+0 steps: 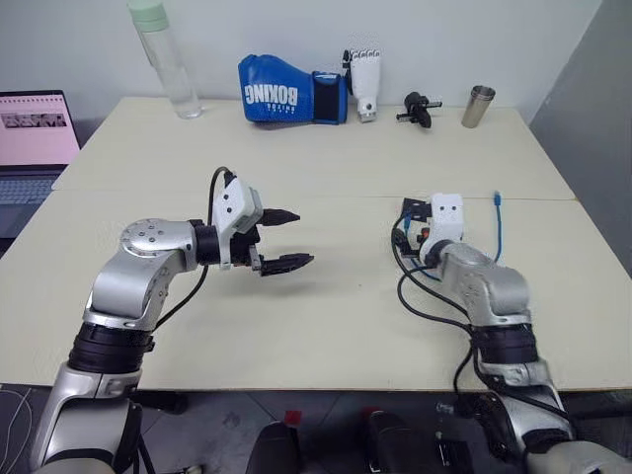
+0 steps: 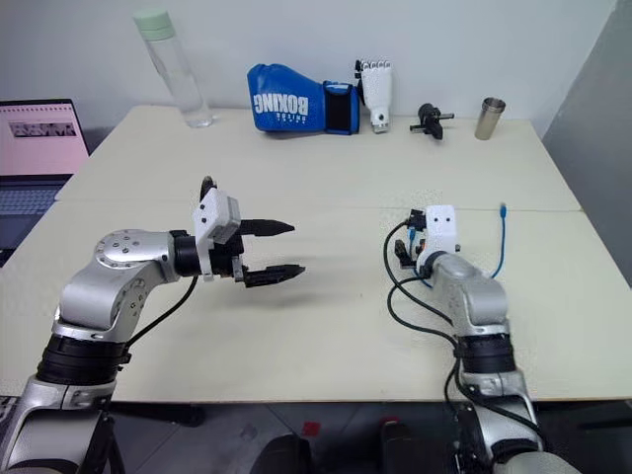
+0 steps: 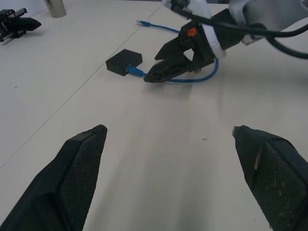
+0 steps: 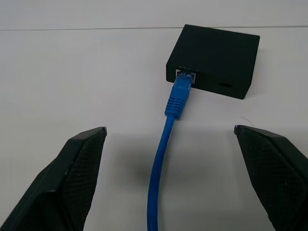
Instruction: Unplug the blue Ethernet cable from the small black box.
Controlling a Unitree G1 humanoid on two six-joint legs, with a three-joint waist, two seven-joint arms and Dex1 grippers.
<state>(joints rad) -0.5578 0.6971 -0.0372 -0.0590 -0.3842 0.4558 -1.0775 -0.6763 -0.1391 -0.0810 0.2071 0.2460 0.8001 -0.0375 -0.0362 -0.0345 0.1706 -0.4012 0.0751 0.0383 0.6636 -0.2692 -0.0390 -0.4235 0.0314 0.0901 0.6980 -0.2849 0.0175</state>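
My right gripper's fingers, short of the blue plug [image 4: 177,98], must move about 3 cm toward the black box and about 1 cm down before closing on the plug.
The small black box [image 4: 211,60] lies flat on the cream table [image 1: 326,316]. The blue Ethernet cable [image 4: 166,144] is plugged into a port on the box's edge. My right gripper [image 4: 168,130] is open, with its fingers spread either side of the cable just short of the box, touching neither. In the left wrist view the box [image 3: 124,61] and the cable's loop [image 3: 195,79] sit by the right gripper [image 3: 155,65]. The cable's free end [image 1: 497,199] rests on the table further right. My left gripper [image 1: 303,237] hovers open and empty over the table's middle, pointing toward the right arm.
Along the far edge stand a clear bottle [image 1: 168,59], a blue boxing glove [image 1: 286,91], a white robotic hand [image 1: 365,84], a black knobbed gadget [image 1: 419,107] and a metal cup [image 1: 479,106]. A laptop [image 1: 35,138] sits off the table's left side.
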